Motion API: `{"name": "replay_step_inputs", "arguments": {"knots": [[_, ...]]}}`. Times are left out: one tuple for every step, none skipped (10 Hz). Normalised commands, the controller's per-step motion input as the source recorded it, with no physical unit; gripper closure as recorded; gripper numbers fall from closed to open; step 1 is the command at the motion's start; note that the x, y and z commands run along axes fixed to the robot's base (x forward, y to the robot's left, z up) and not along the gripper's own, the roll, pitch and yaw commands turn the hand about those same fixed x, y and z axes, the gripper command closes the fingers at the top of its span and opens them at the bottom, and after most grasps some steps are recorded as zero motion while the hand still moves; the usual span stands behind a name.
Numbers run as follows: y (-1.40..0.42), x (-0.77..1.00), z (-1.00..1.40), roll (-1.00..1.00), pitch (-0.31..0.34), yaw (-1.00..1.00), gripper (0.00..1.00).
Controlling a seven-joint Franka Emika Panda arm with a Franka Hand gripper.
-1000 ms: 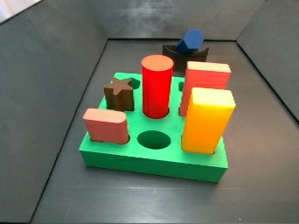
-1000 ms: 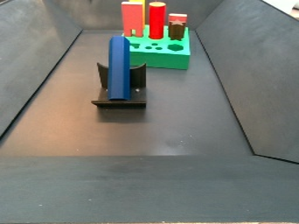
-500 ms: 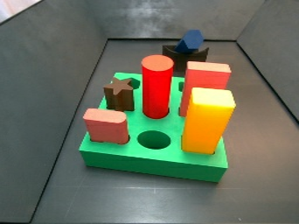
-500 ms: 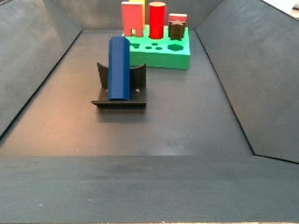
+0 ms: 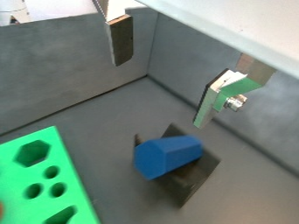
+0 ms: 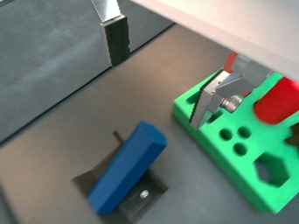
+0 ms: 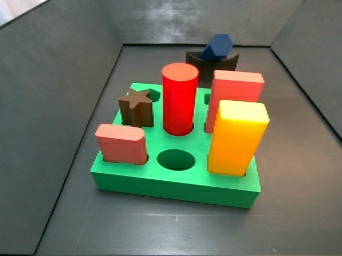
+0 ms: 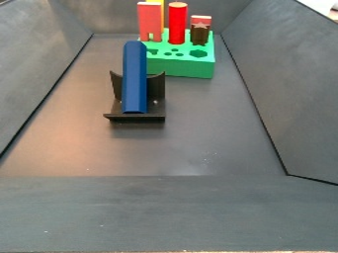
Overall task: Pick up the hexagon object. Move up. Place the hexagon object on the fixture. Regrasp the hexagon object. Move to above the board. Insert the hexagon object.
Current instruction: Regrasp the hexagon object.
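Note:
I should next grab the hexagon object with my gripper by its raised end above the fixture, so I can insert it into the green board (image 7: 147, 185).
The hexagon object (image 8: 133, 74), a long dark blue prism, stands leaning in the black fixture (image 8: 132, 114) on the dark floor; in a side view its blue end (image 7: 218, 45) shows behind the board (image 7: 147, 185). Both wrist views look down on the hexagon object (image 5: 163, 157) (image 6: 126, 166) resting in the fixture (image 5: 193, 175) (image 6: 138, 194). My gripper (image 5: 163, 87) (image 6: 159, 89) hangs above it, open, with nothing between its fingers (image 5: 121, 39). The green board (image 5: 35, 188) (image 6: 239, 153) (image 8: 185, 67) lies beyond the fixture. The gripper does not show in either side view.
On the board stand a red cylinder (image 7: 178, 98), a yellow block (image 7: 237, 137), a salmon block (image 7: 237, 88), a pink block (image 7: 120, 143) and a brown star block (image 7: 138, 105). A round hole (image 7: 175, 158) is open at its front. Grey walls ring the floor.

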Motion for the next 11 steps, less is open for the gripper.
{"name": "replay_step_inputs", "arguments": {"knots": [[-0.02,0.01,0.01,1.00,0.022,0.03,0.00],[-0.02,0.03,0.00,1.00,0.031,0.03,0.00],[-0.03,0.03,0.00,1.00,0.037,0.03,0.00],[-0.03,0.05,0.00,1.00,0.054,0.04,0.00],[-0.03,0.06,0.00,1.00,0.069,0.04,0.00],[-0.04,0.08,0.00,1.00,0.095,0.05,0.00],[-0.04,0.09,0.00,1.00,0.116,0.07,0.00],[-0.04,0.09,0.00,1.00,0.147,0.09,0.00],[-0.04,0.10,-0.01,1.00,0.166,0.11,0.00],[-0.05,0.10,0.00,0.94,0.192,0.15,0.00],[-0.05,0.10,-0.01,0.68,0.174,0.17,0.00]]}}
